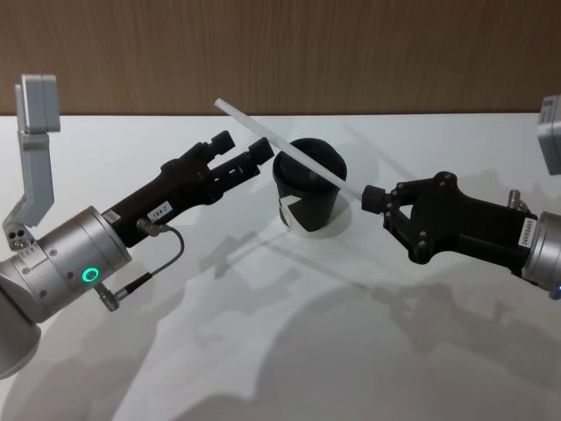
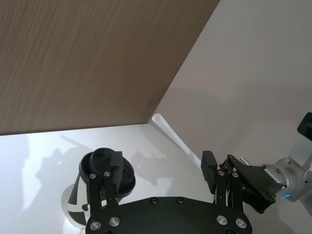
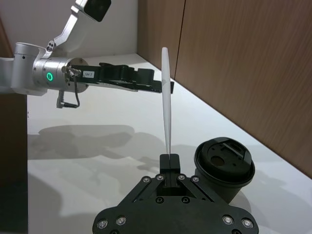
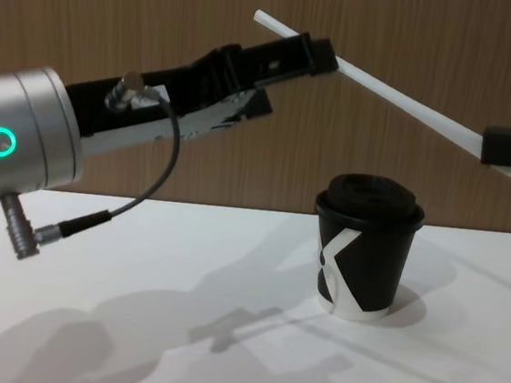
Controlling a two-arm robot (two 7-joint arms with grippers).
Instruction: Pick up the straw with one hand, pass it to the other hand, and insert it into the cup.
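Note:
The straw's lower end needs to go into the cup (image 1: 308,189), so my left gripper should next grab the straw by its upper part (image 1: 251,124).
The white straw (image 1: 289,149) hangs slanted in the air above the cup (image 1: 308,189), a black paper cup with a black lid and a white mark standing on the table. My right gripper (image 1: 372,196) is shut on the straw's lower end, to the right of the cup; its own wrist view shows the straw (image 3: 166,107) rising from its pinched fingertips. My left gripper (image 1: 245,145), on the silver wrist with the green ring, is open. It reaches in from the left at the straw's upper part, and the straw (image 2: 173,134) lies just ahead of its spread fingers. From the chest, its tip (image 4: 306,55) overlaps the straw (image 4: 402,99).
The white table (image 1: 263,333) stretches in front of and around the cup. A brown wood wall (image 1: 263,44) closes off the far edge. A grey camera bracket (image 1: 37,132) stands up from my left arm.

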